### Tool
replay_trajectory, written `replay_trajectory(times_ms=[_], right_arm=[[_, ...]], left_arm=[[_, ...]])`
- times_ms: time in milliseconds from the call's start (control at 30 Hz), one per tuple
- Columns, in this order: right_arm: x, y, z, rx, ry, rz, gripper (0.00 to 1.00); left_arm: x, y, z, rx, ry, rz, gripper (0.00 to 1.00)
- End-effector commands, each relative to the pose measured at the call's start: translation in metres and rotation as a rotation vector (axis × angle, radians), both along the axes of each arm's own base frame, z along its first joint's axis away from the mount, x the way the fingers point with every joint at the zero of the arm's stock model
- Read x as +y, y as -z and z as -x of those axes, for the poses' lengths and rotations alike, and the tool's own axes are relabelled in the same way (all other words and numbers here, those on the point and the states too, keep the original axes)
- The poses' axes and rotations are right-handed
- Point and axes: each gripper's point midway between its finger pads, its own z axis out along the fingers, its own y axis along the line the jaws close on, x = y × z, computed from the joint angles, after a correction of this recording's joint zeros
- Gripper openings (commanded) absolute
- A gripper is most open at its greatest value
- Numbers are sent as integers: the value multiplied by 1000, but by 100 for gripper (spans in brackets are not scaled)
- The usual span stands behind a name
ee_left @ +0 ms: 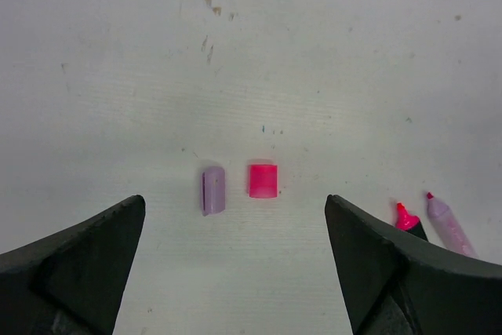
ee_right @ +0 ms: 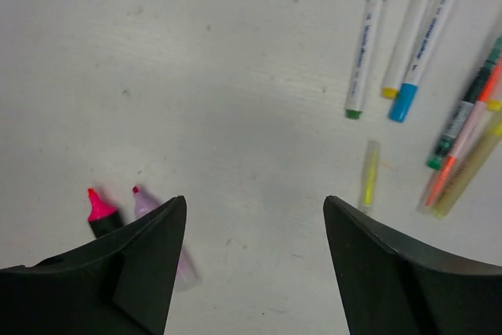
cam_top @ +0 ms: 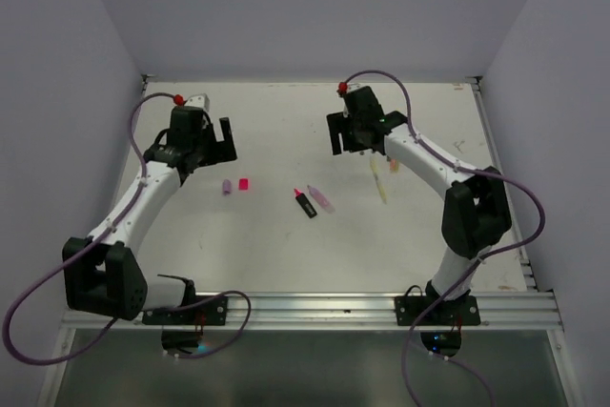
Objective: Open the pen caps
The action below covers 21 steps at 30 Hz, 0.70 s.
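Observation:
I will grab the green-ended pen by its white body (ee_right: 364, 57) with my right gripper next, so the pen's green cap stays free for my left gripper to open.
Two loose pen caps lie side by side on the white table: a lilac cap (ee_left: 212, 190) (cam_top: 227, 186) and a pink cap (ee_left: 263, 180) (cam_top: 244, 183). My left gripper (ee_left: 235, 202) (cam_top: 217, 145) hangs open above and just short of them, holding nothing. An uncapped black-and-pink pen (cam_top: 305, 203) (ee_left: 406, 218) (ee_right: 100, 213) and an uncapped lilac pen (cam_top: 320, 198) (ee_left: 449, 223) (ee_right: 145, 202) lie mid-table. My right gripper (ee_right: 255, 202) (cam_top: 353, 143) is open and empty over bare table beside them. A thin yellow pen (ee_right: 369, 174) (cam_top: 379, 181) lies to its right.
Further capped pens lie in the right wrist view: a green-ended one (ee_right: 367, 45), a yellow-ended one (ee_right: 412, 29), a blue-ended one (ee_right: 430, 45), and a bundle of several thin pens (ee_right: 471, 131) at the right edge. Grey walls enclose the table's back and sides.

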Motion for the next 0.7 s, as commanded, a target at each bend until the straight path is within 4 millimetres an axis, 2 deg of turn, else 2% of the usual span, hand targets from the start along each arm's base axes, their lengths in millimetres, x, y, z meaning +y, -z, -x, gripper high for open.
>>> replay_trajectory(times_ms=[0,33,133,167,233,267,300,367,400,667], right_arm=[[-30,2,-42,-39,164,48,74],[-40,5,-52,-38,193,49,72],[-48,19,-76,-22,221,48,65],[-47,29,-86,-12,222,58,62],[-53,39,-96,6,237,70,58],[-52,36,-104,-5,238,67,55],[-55,52,-107,24,242,84,54],[-56,55,-116,23,241,90,52],[-57,69,-117,53,239,103,51],[-59,104,-123,108,248,120,45]], left_arm=[[8,-39,7,-140,-6,-6,100],[10,-43,10,-160,-7,-8,100],[17,-48,21,-234,-17,-25,100],[20,-49,25,-274,-20,-32,100],[24,-48,29,-299,-30,-45,100],[25,-46,32,-316,-30,-49,100],[25,-47,32,-325,-28,-48,100],[24,-46,32,-320,-22,-48,100],[24,-45,32,-314,-20,-49,100],[19,-46,32,-315,6,-35,100]])
